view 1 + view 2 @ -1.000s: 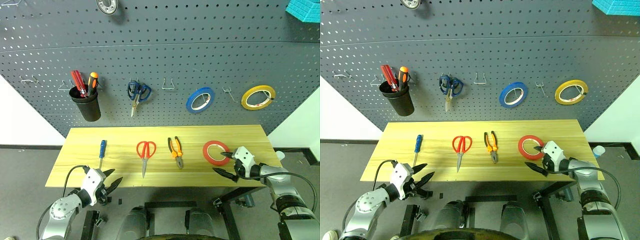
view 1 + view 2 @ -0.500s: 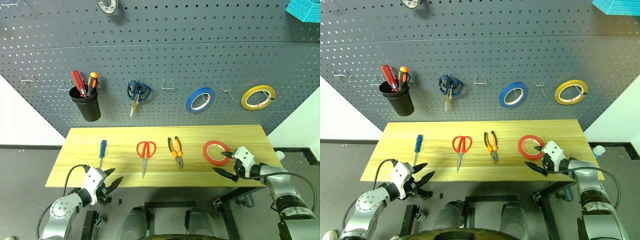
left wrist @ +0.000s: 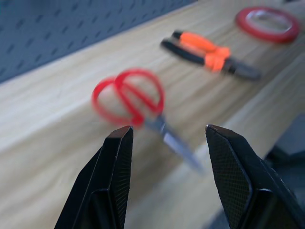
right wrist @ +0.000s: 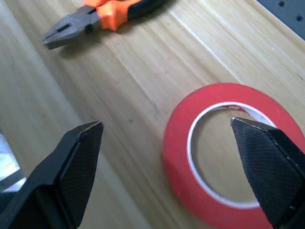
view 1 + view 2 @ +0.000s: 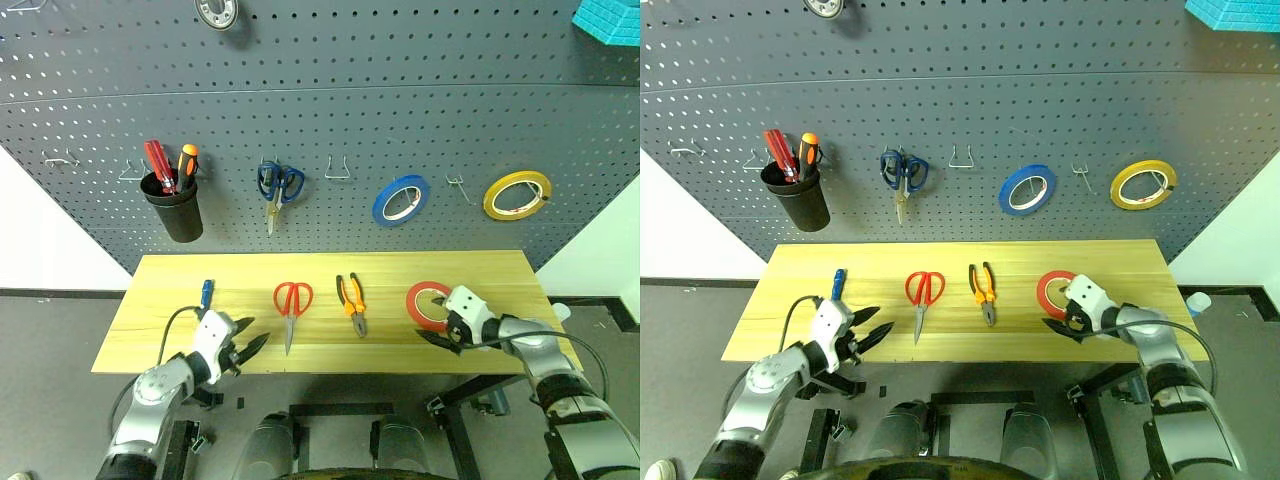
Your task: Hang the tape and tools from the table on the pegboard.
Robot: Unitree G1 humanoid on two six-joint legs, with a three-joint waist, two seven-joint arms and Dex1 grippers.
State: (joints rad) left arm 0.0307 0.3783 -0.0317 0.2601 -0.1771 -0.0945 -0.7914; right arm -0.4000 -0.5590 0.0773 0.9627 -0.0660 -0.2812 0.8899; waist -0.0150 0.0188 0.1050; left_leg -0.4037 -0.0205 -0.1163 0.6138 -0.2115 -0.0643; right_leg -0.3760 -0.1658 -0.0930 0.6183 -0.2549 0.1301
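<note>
The red tape (image 5: 425,303) is still below my fingers, and one finger has bare wood beneath it, so my fingers would miss if I closed now. My right gripper should go lower first, then close on the tape.
On the light wooden table (image 5: 480,268) lie a blue-handled screwdriver (image 5: 205,295), red scissors (image 5: 292,303), orange-and-black pliers (image 5: 352,303) and the red tape (image 5: 425,303). The dark pegboard (image 5: 320,100) rises behind. My left gripper (image 5: 254,340) hangs open and empty at the table's front edge, between screwdriver and scissors; its wrist view looks onto the scissors (image 3: 128,98). My right gripper (image 5: 433,320) stands wide open at the front edge of the tape (image 4: 174,152), one finger over the ring, the other over bare wood.
On the pegboard hang a black cup (image 5: 172,210) with red and orange screwdrivers, blue-handled scissors (image 5: 277,185), a blue roll (image 5: 400,200) and a yellow roll (image 5: 517,194). Bare hooks sit between them (image 5: 338,170), (image 5: 457,183) and at the far left (image 5: 60,158).
My left gripper has risen and moved right to the table's front edge. My right gripper has shifted left and forward onto the tape's near edge. Both stay open.
</note>
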